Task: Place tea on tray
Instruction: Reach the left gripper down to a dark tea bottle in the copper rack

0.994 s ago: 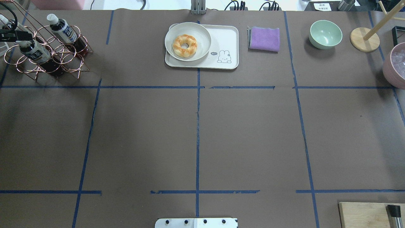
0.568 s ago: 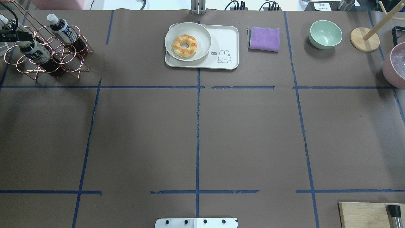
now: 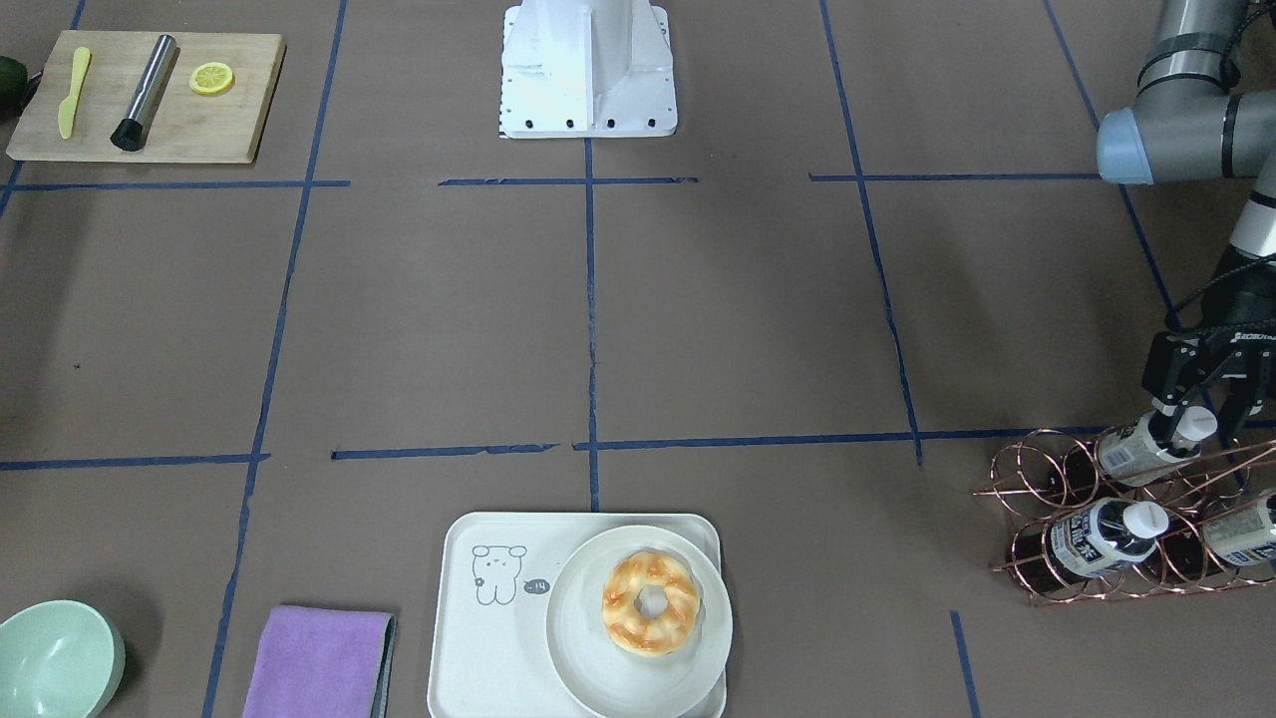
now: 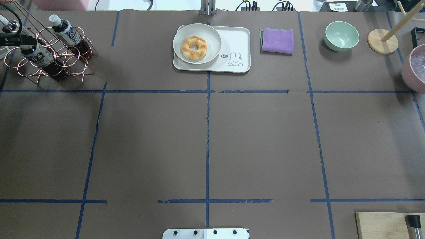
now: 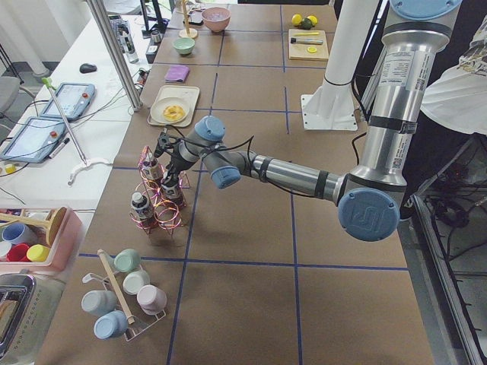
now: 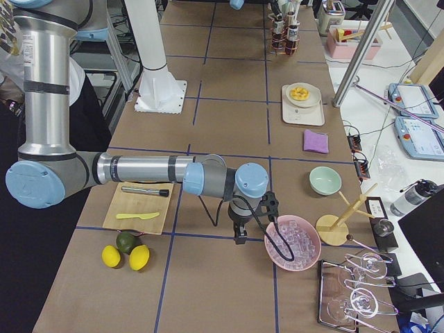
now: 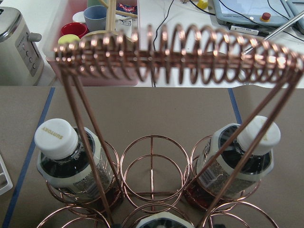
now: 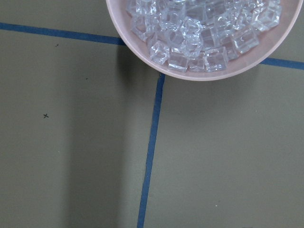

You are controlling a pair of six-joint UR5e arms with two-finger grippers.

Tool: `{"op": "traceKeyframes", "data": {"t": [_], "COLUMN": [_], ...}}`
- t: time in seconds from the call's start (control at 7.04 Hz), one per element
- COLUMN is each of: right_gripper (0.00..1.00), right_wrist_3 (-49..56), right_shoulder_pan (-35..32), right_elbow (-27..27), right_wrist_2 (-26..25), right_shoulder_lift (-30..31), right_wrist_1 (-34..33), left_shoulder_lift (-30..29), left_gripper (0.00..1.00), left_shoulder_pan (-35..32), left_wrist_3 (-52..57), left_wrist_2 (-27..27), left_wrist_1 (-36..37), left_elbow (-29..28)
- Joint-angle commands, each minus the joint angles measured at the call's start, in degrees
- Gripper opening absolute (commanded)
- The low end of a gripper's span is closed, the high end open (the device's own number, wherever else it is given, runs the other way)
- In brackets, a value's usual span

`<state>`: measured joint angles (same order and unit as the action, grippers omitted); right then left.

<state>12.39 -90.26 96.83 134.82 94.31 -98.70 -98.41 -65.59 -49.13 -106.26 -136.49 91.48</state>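
Note:
My left gripper is to grab the nearest bottle by its white cap [image 3: 1196,424], because copper rings go around the body of the bottle.
Three tea bottles lean in a copper wire rack [image 3: 1027,479] at the table's far left corner: one [image 3: 1146,449] nearest the robot, a second [image 3: 1097,534] and a third [image 3: 1241,538]. My left gripper [image 3: 1198,411] is open, and its fingers straddle the white cap of the nearest bottle. In the overhead view the gripper [image 4: 13,40] sits at the left edge over the rack. The cream tray [image 4: 237,39] lies at the far centre with a plate [image 4: 212,33] and a doughnut [image 4: 193,48] on its left part. My right gripper [image 6: 241,236] hangs beside the ice bowl, fully open.
A purple cloth [image 4: 277,40], a green bowl [image 4: 341,36] and a wooden stand base [image 4: 382,41] lie right of the tray. A pink bowl of ice [image 4: 415,69] is at the right edge. A wooden board [image 3: 150,95] with tools is near the robot's right.
My left gripper has shifted slightly over the rack, settling around the nearest bottle's cap. The bottles and the tray have not moved.

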Motion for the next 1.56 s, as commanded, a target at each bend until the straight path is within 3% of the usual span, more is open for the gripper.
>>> {"op": "traceKeyframes", "data": {"t": [0.0, 0.28, 0.43, 0.57, 0.71, 1.14, 1.42], "right_gripper": [1.00, 1.00, 1.00, 1.00, 1.00, 1.00, 1.00], "right_wrist_3": [0.0, 0.0, 0.0, 0.0, 0.0, 0.0, 0.0], "right_shoulder_pan": [0.0, 0.0, 0.0, 0.0, 0.0, 0.0, 0.0], "right_elbow": [-0.1, -0.1, 0.0, 0.0, 0.0, 0.0, -0.1], "right_wrist_2": [0.0, 0.0, 0.0, 0.0, 0.0, 0.0, 0.0], "right_shoulder_lift": [0.0, 0.0, 0.0, 0.0, 0.0, 0.0, 0.1], "right_wrist_1": [0.0, 0.0, 0.0, 0.0, 0.0, 0.0, 0.0], "left_shoulder_lift": [0.1, 0.2, 0.2, 0.5, 0.6, 0.7, 0.7], "left_gripper": [0.68, 0.67, 0.55, 0.32, 0.19, 0.10, 0.09], "left_shoulder_pan": [0.1, 0.1, 0.1, 0.1, 0.0, -0.1, -0.6], "left_wrist_3": [0.0, 0.1, 0.1, 0.1, 0.0, -0.1, 0.0], "left_wrist_2": [0.0, 0.0, 0.0, -0.2, -0.2, -0.2, 0.0], "left_wrist_1": [0.0, 0.0, 0.0, 0.0, 0.0, 0.3, 0.3], "left_elbow": [0.0, 0.0, 0.2, 0.6, 0.9, 2.0, 3.4]}}
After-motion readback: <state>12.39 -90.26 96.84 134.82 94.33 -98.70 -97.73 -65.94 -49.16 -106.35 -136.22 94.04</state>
